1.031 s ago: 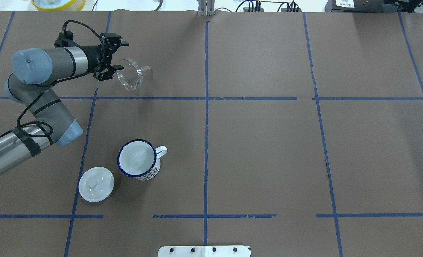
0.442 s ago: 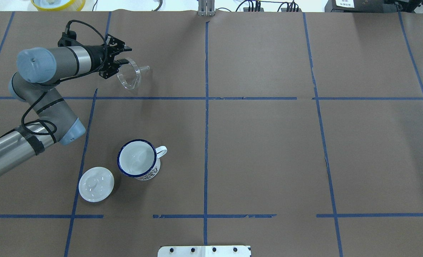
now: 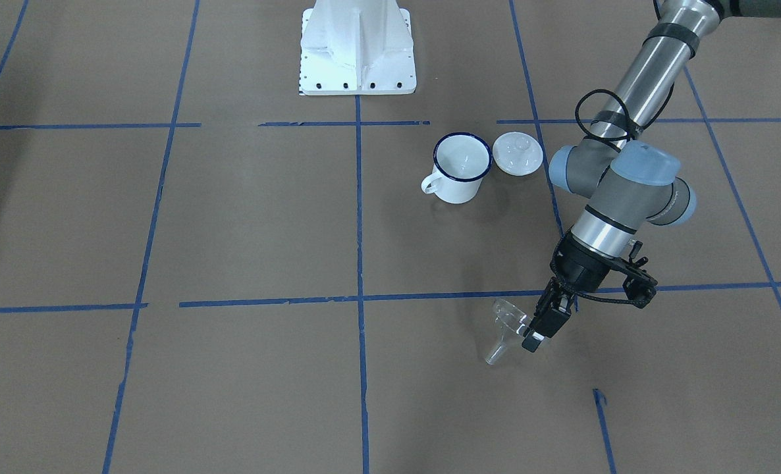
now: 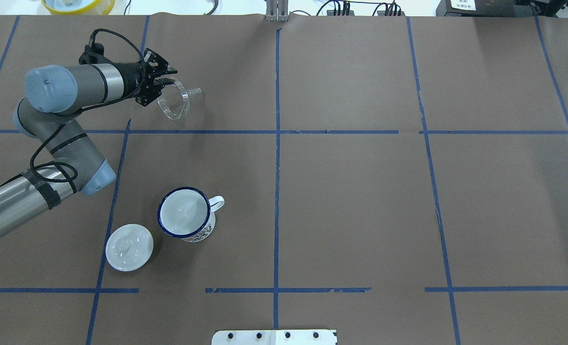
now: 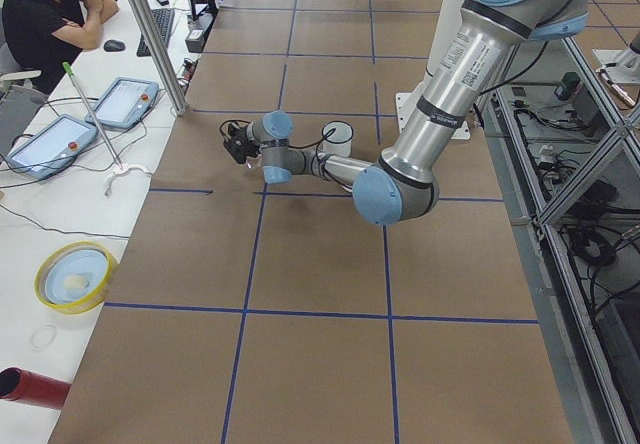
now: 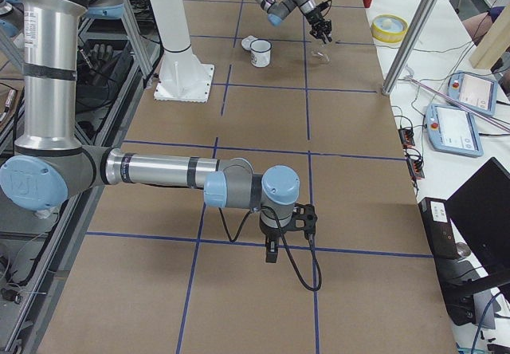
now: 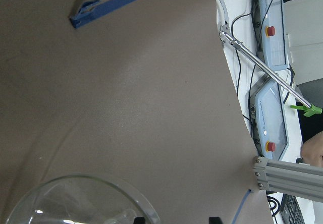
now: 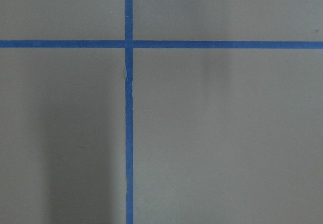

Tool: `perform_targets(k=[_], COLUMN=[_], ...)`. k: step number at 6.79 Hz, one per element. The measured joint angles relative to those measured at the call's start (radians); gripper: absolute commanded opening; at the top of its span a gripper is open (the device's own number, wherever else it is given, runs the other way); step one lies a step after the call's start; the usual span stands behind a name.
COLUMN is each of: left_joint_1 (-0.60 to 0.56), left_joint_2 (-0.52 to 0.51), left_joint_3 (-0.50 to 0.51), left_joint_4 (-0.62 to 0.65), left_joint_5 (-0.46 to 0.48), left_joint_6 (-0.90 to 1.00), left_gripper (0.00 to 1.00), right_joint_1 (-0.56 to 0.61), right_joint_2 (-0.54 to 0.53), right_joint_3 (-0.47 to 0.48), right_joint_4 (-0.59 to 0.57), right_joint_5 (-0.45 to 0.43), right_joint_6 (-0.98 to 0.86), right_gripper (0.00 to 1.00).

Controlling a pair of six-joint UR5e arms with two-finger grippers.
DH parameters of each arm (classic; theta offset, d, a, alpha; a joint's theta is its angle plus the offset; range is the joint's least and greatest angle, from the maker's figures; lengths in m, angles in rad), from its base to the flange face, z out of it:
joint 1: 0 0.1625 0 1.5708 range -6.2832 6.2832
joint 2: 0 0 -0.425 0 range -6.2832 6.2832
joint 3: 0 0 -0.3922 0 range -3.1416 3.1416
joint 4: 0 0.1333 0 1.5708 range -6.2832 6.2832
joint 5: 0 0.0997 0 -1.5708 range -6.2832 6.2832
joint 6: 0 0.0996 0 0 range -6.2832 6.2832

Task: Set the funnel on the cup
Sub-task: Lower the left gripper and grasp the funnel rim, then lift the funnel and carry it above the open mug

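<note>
The funnel's opening is too wide for my fingers, so my left gripper needs to pinch the funnel next by the thin rim [image 3: 528, 322] [image 7: 144, 204], with one finger inside.
The clear funnel [image 4: 174, 100] lies on its side on the brown paper at the far left, stem pointing right; it also shows in the front view [image 3: 506, 326] and the left wrist view [image 7: 75, 204]. My left gripper [image 4: 165, 82] is at its wide rim, jaws closing, with one finger right by the rim and the other apart from it [image 7: 180, 219]. The white mug with a dark blue rim [image 4: 187, 214] stands upright nearer the robot, handle to the right. My right gripper [image 6: 272, 252] hangs over bare paper far off; it is fully open.
A round white knobbed lid [image 4: 129, 247] lies just left of the mug. The white robot base [image 3: 357, 46] stands at the table's near edge. A yellow bowl [image 4: 78, 5] sits past the table's far left edge. Blue tape lines cross the paper.
My left gripper has moved slightly right at the funnel's rim, its fingers drawing together. The funnel, mug and lid have not moved.
</note>
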Motion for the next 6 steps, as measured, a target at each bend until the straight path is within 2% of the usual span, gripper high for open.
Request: perform_targets(k=[2,4,5,6], left_joint_1=[0.001,-0.015,-0.030,-0.035], left_joint_2=[0.000,0.002,0.005,0.007], left_joint_3=[-0.005,-0.061,-0.126,-0.219], left_joint_4=[-0.008,-0.021,0.031,0.174], left_joint_5=[0.000,0.000,-0.005,-0.027], left_joint_6=[0.000,-0.006,-0.009,-0.004], left_gripper=[0.00,0.00,0.00,0.00], right_joint_1=[0.000,0.000,0.000,0.000], right_joint_2=[0.000,0.000,0.000,0.000], right_joint_3=[0.000,0.001,0.001,0.001], right_joint_4=[0.000,0.000,0.000,0.000], right_joint_5=[0.000,0.000,0.000,0.000], right_joint_6=[0.000,0.000,0.000,0.000], right_gripper=[1.00,1.00,1.00,1.00])
